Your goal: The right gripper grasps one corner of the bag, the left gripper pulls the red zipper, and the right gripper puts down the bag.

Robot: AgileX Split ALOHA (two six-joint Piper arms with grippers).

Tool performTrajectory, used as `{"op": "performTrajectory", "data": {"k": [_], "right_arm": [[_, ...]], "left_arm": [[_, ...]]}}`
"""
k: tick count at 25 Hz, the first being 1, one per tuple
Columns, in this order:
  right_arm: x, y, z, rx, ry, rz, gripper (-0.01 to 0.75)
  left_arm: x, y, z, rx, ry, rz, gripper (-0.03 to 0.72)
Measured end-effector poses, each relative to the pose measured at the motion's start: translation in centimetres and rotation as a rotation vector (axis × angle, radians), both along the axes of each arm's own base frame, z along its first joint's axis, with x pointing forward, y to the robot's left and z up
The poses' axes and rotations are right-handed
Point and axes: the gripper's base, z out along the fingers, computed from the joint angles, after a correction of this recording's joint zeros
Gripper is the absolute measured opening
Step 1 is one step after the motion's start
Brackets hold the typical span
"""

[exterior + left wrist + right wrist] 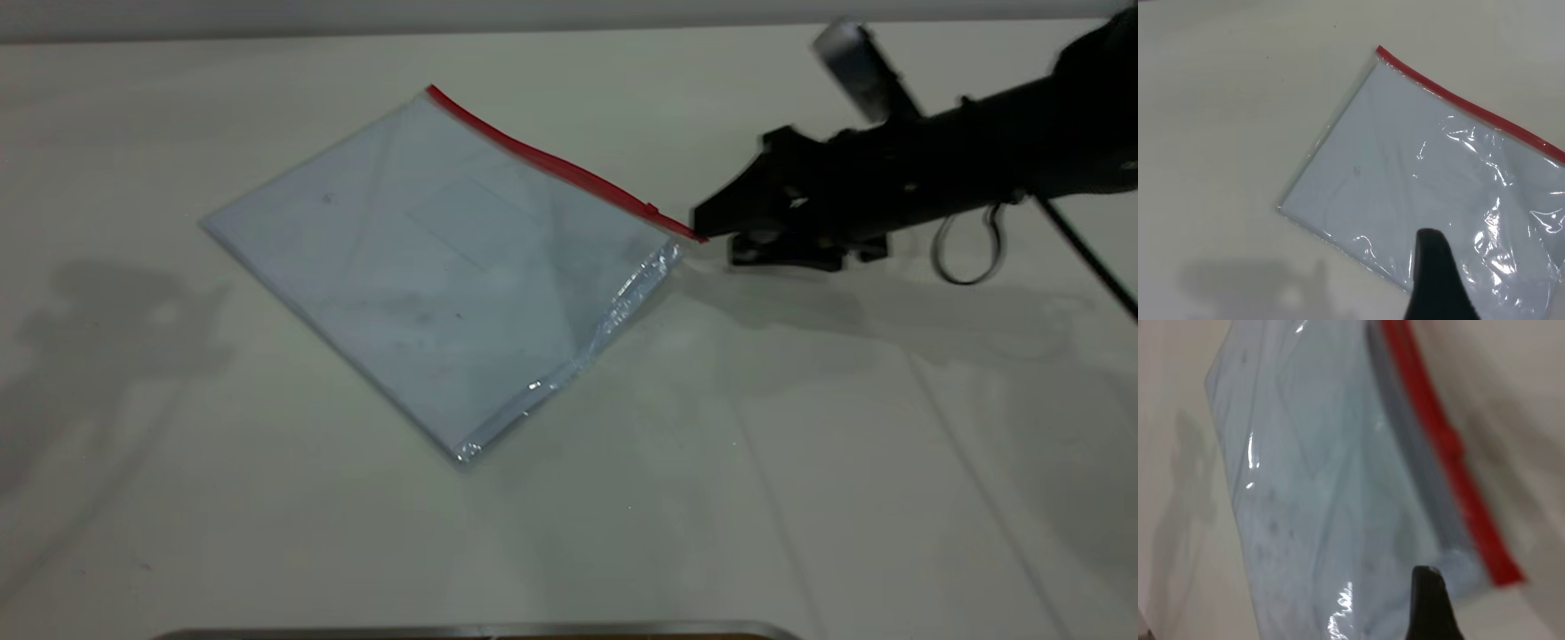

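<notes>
The bag's slider tab [652, 210] stays free to be pulled if my right gripper holds the bag elsewhere, so it should next grab the bag's corner at the red zipper's end [679, 244].
The bag [436, 258] lies flat on the table, a clear pouch with a pale bluish sheet inside. The red zipper [551, 164] runs along its far long edge, with the slider tab [652, 209] near the right end. My right gripper [716, 238] is open, low over the table, its tips just beside the corner [689, 236]. In the right wrist view one finger [1428, 600] shows near the red strip's end [1498, 567]. My left gripper is out of the exterior view. Its one visible finger [1435, 273] hovers above the bag [1405, 173], holding nothing.
The pale table [800, 444] surrounds the bag on all sides. The right arm's cable loop [965, 253] hangs behind the gripper. A dark metal-edged strip [480, 633] lies at the near table edge.
</notes>
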Motion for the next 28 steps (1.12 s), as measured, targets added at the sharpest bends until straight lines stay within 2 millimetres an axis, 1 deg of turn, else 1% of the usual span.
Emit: {"op": "performTrajectory", "data": {"k": [5, 7, 9, 10, 11, 14, 15, 16, 18, 21, 23, 24, 26, 28], "right_arm": [[0.5, 3.4, -0.9, 0.008, -0.006, 0.058, 0.53], [0.7, 4.1, -1.0, 0.006, -0.009, 0.066, 0.522], [1.2, 4.3, -0.7, 0.003, -0.027, 0.066, 0.487], [1.4, 4.4, -0.6, 0.004, -0.034, 0.066, 0.453], [1.6, 4.4, -0.5, 0.006, -0.039, 0.065, 0.394], [1.8, 4.4, -0.4, 0.008, -0.044, 0.064, 0.126], [1.7, 4.5, -0.4, 0.018, -0.044, 0.068, 0.059], [1.6, 4.6, -0.2, 0.037, -0.045, 0.081, 0.036], [1.2, 5.1, 0.3, 0.106, -0.05, 0.151, 0.033], [-0.4, 5.7, 0.9, 0.165, -0.03, 0.349, 0.033], [-1.6, 5.4, 0.9, 0.097, 0.01, 0.508, 0.033], [-1.9, 4.9, 1.2, 0.039, 0.029, 0.572, 0.033], [-1.3, 3.3, 1.9, -0.098, 0.03, 0.6, 0.033], [0.4, 1.9, 3.3, -0.223, -0.03, 0.539, 0.033]], "left_arm": [[0.0, 0.0, 0.0, 0.001, -0.001, -0.002, 0.524], [0.0, 0.0, 0.0, 0.003, -0.002, -0.004, 0.524], [0.0, 0.0, 0.0, 0.003, -0.002, -0.004, 0.524], [0.0, 0.0, 0.0, 0.003, -0.002, -0.004, 0.524], [0.0, 0.0, 0.0, 0.003, -0.002, -0.004, 0.524], [0.0, 0.0, 0.0, 0.003, -0.003, -0.004, 0.524], [0.0, 0.0, 0.0, 0.003, -0.003, -0.004, 0.524], [0.0, 0.0, 0.0, 0.003, -0.003, -0.004, 0.524], [0.0, 0.0, 0.0, 0.003, -0.003, -0.004, 0.524], [0.1, 0.0, -0.2, 0.003, 0.004, -0.004, 0.524], [0.5, 0.0, -0.8, 0.002, 0.025, -0.003, 0.524], [0.7, 0.0, -1.3, 0.002, 0.039, -0.003, 0.524], [1.3, -0.2, -2.5, 0.008, 0.067, -0.013, 0.524], [2.1, -0.9, -4.0, 0.013, 0.092, -0.051, 0.524]]}}
